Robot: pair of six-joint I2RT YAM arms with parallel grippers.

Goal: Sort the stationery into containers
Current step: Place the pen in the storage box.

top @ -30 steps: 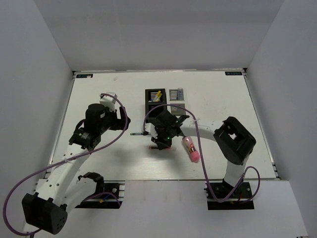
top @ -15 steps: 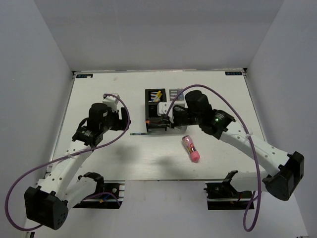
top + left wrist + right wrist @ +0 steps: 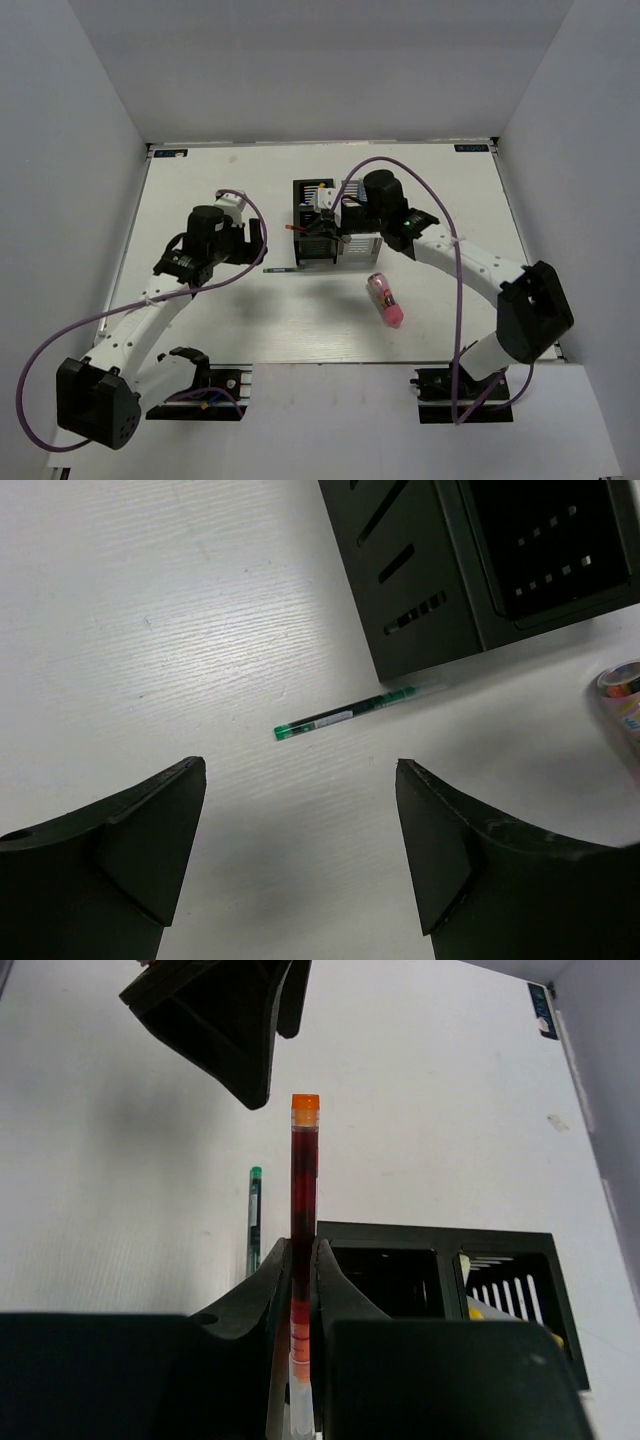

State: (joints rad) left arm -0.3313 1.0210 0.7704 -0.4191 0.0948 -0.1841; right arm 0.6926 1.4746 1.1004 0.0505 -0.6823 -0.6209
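My right gripper should move the red pen about 5 cm outward and about 3 cm down next, before it opens. The pen's tip is beyond the black bin's rim, so the pen would drop across it now.
My right gripper is shut on the red pen and holds it over the block of containers, above the front left black bin. White sticks with yellow tips lie in the back left black bin. The dark slim pen lies on the table left of the black bin. My left gripper is open and empty above the table, near that pen. The stubby pink tube lies in front of the bins. The blue-capped tube is hidden.
The left gripper's fingers show beyond the red pen's tip in the right wrist view. The pink tube's end shows at the right edge of the left wrist view. The white table is walled on three sides.
My right arm has lifted the red pen from the table in front of the bins and carried it back over them. My left gripper has shifted slightly right, toward the dark pen.
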